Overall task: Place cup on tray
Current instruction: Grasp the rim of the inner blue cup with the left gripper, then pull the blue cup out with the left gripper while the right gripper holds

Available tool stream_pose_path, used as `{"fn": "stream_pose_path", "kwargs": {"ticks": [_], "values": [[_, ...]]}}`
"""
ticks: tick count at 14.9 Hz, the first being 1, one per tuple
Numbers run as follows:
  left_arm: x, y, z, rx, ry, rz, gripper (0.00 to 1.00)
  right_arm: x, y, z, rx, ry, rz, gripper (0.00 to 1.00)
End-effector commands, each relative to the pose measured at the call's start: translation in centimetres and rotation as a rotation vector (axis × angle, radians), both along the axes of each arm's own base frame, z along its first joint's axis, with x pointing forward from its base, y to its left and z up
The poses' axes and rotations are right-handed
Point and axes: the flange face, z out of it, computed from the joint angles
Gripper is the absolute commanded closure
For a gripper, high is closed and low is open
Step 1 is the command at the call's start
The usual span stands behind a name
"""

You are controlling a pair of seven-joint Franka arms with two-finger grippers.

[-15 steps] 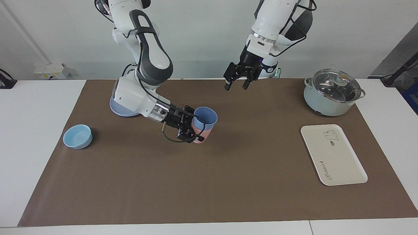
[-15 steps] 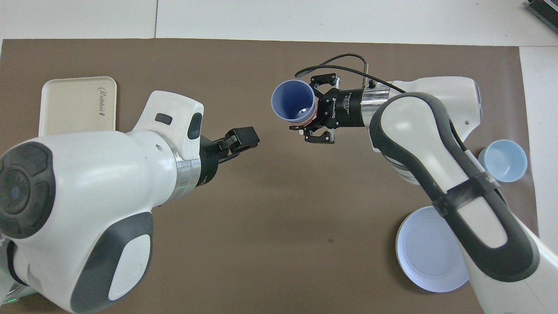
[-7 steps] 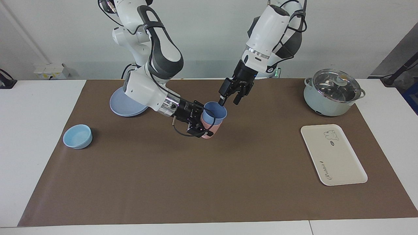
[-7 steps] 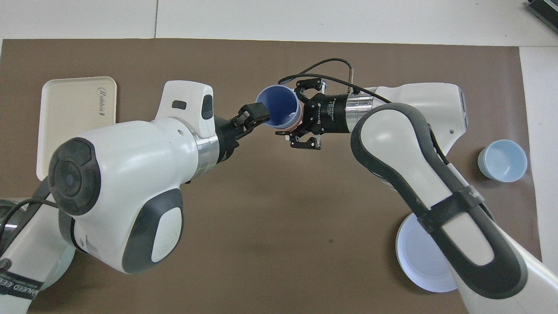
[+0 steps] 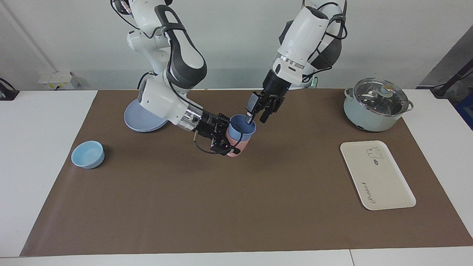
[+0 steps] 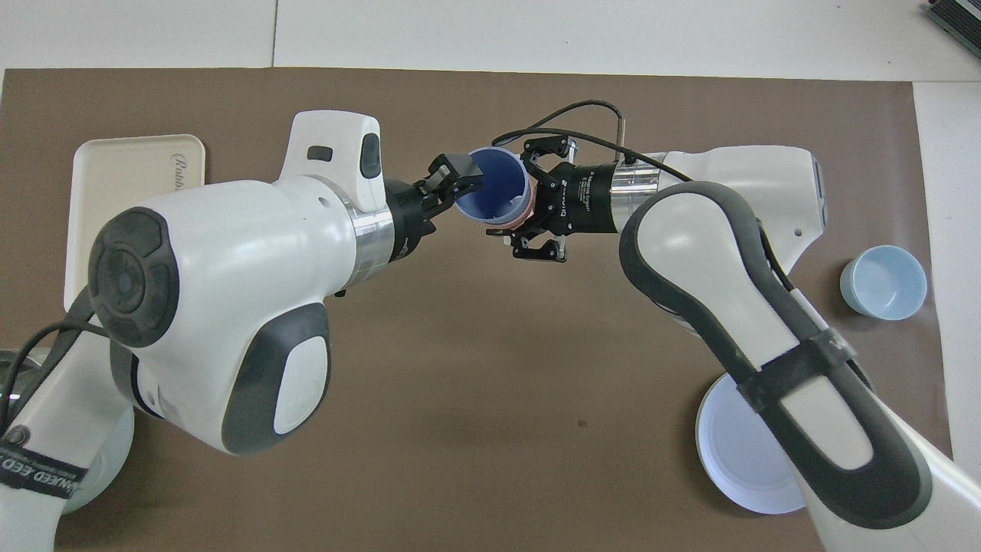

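Observation:
I will next use my left gripper to pinch the cup by its exposed rim [image 6: 473, 179], because the pink tumbler closes tightly around the cup's side below.
The periwinkle-blue cup [image 5: 242, 127] [image 6: 494, 188] sits nested in a salmon-pink tumbler [image 5: 236, 148] [image 6: 524, 217]. The pair is tilted over the middle of the brown mat. My right gripper [image 5: 226, 139] [image 6: 529, 207] is shut on the pink tumbler from the side. My left gripper [image 5: 257, 118] [image 6: 460, 178] comes down onto the cup's rim, open, with one finger inside the cup and the other outside the wall. The cream-white tray [image 5: 377, 177] [image 6: 123, 192] lies bare toward the left arm's end of the table.
A lidded pale-green pot [image 5: 375, 105] stands nearer to the robots than the tray. A light-blue bowl [image 5: 88, 154] [image 6: 883, 282] and a round blue plate [image 5: 142, 120] [image 6: 747, 452] lie toward the right arm's end.
My left gripper has come down from above the mat to the cup's rim and narrowed its fingers. The right gripper carried the nested cups toward it.

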Motion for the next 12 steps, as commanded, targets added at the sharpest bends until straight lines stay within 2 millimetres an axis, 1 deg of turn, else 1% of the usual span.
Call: {"fn": "stream_pose_path", "kwargs": {"ticks": [1,2,3,4,7,8,9,10,12], "values": [[0.2,-1.5,-0.3,0.002,0.011,-0.008,0.27,-0.7,-0.4,0.5,0.015,0.006,-0.032,1.00],[0.1,-1.7,-0.5,0.025,0.004,-0.021,0.31,-0.7,-0.4,0.5,0.015,0.004,-0.030,1.00],[0.0,-1.9,-0.4,0.035,0.003,-0.027,0.39,-0.7,-0.4,0.5,0.014,0.002,-0.029,1.00],[-0.1,-2.7,-1.1,0.040,0.015,-0.041,0.46,-0.7,-0.4,0.4,0.014,0.004,-0.029,1.00],[-0.1,-3.0,-0.5,0.076,0.004,-0.063,0.74,-0.7,-0.4,0.5,0.014,0.001,-0.028,1.00],[0.1,-2.9,-0.4,0.076,0.001,-0.061,0.85,-0.7,-0.4,0.5,0.014,0.001,-0.028,1.00],[0.3,-3.1,-0.8,0.080,0.007,-0.063,0.98,-0.7,-0.4,0.4,0.013,0.001,-0.027,1.00],[0.3,-3.2,-0.6,0.094,0.009,-0.070,1.00,-0.7,-0.4,0.4,0.013,0.003,-0.027,1.00],[0.4,-3.2,-0.1,0.128,0.000,-0.084,1.00,-0.8,-0.4,0.3,0.011,0.002,-0.028,1.00]]}}
